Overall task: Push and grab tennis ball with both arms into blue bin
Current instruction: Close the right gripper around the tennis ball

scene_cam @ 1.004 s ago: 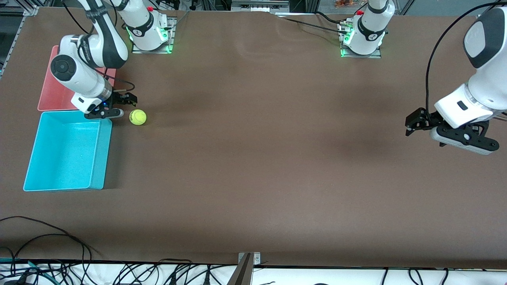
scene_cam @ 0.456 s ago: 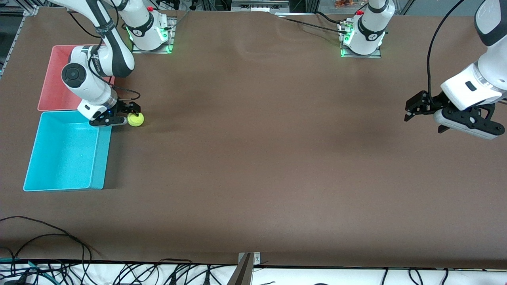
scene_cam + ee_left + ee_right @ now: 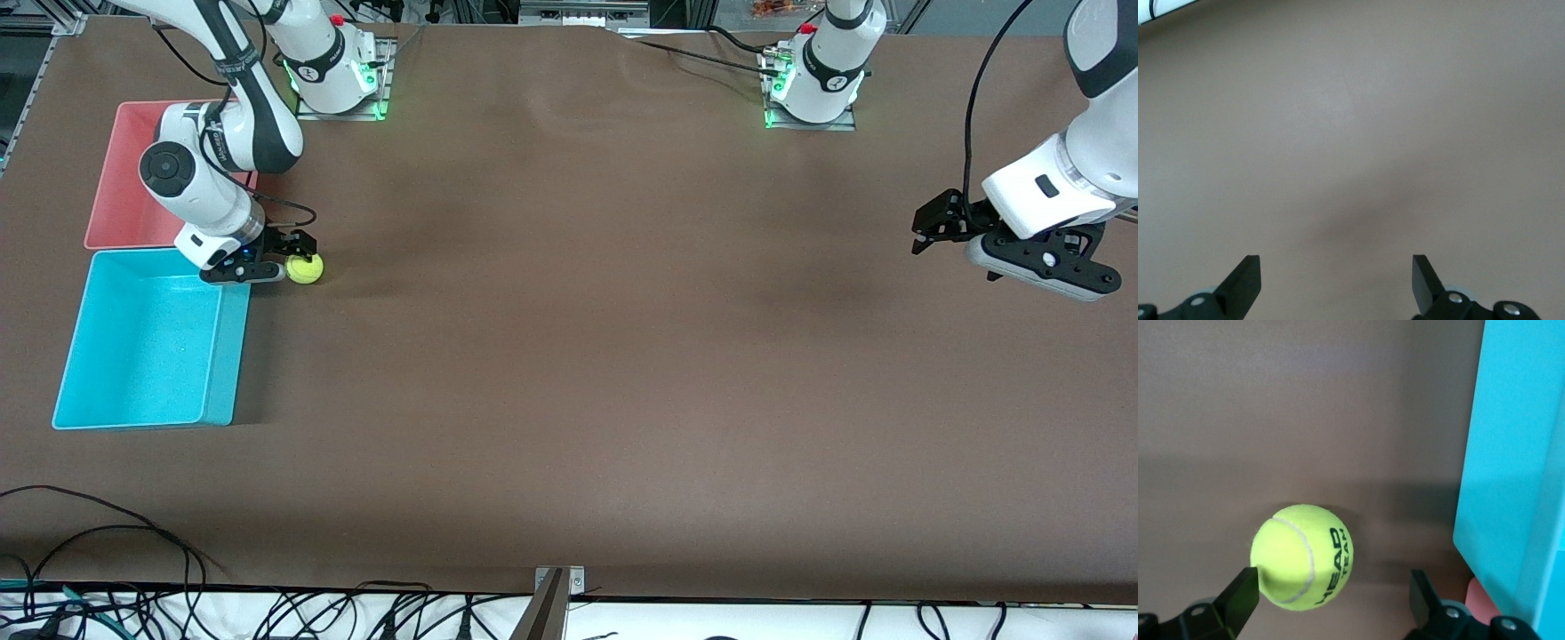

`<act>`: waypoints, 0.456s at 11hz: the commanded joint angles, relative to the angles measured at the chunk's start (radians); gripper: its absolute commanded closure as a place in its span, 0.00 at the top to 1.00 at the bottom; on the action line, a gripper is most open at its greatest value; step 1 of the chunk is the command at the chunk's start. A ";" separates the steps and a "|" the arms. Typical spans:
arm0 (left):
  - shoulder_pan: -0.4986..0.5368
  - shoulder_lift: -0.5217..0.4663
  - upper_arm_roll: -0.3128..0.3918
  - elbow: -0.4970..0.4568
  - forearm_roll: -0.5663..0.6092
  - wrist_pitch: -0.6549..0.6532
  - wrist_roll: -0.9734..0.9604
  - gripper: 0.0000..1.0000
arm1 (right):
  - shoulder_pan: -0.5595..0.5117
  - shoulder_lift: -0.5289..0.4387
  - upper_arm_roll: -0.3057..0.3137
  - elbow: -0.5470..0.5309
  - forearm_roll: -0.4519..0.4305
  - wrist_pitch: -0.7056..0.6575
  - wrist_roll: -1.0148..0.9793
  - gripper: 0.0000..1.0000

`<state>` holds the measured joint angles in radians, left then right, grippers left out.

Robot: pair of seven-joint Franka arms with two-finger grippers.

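Observation:
It isn't time to close yet: the tennis ball's middle point(image 3: 305, 268) point(image 3: 1302, 557) is beyond my right gripper's fingers. My right gripper needs to move down about 4 cm first, then close on the ball.
The tennis ball point(image 3: 306, 268) point(image 3: 1302, 556) lies on the brown table beside the blue bin point(image 3: 228, 356) point(image 3: 1511, 453), close to the bin's corner at the robots' end. My right gripper point(image 3: 296, 256) point(image 3: 1333, 583) is low over the ball and open. The ball's middle is still below the fingertips, closer to one fingertip point(image 3: 1243, 588), with a wider gap to the fingertip on the bin's side. My left gripper point(image 3: 925, 233) point(image 3: 1336, 267) hangs open and empty over bare table at the left arm's end.
A pink bin point(image 3: 124, 200) point(image 3: 1479, 597) stands right next to the blue bin, farther from the front camera. Cables point(image 3: 107, 533) trail along the table's near edge. The table's wide middle is bare brown surface.
My right gripper came down over the ball, which shifted slightly toward the blue bin, and has held still since. My left gripper drifted toward the robots' end of the table.

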<state>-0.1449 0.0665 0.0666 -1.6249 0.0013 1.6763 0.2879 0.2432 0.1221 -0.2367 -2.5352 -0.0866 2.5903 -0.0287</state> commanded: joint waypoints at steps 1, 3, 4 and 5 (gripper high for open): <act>0.083 -0.014 -0.102 0.000 0.045 -0.014 0.016 1.00 | 0.016 -0.002 0.019 0.009 -0.008 0.005 0.062 1.00; 0.085 -0.016 -0.094 0.007 0.031 -0.015 0.030 1.00 | 0.016 0.026 0.022 0.016 -0.010 0.016 0.062 1.00; 0.084 -0.016 -0.094 0.011 0.032 -0.015 0.030 1.00 | 0.016 0.045 0.022 0.019 -0.010 0.045 0.062 1.00; 0.084 -0.016 -0.094 0.011 0.032 -0.014 0.031 1.00 | 0.016 0.062 0.022 0.018 -0.010 0.069 0.058 1.00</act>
<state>-0.0743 0.0632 -0.0188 -1.6219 0.0255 1.6759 0.2909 0.2549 0.1336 -0.2163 -2.5307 -0.0866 2.6053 0.0101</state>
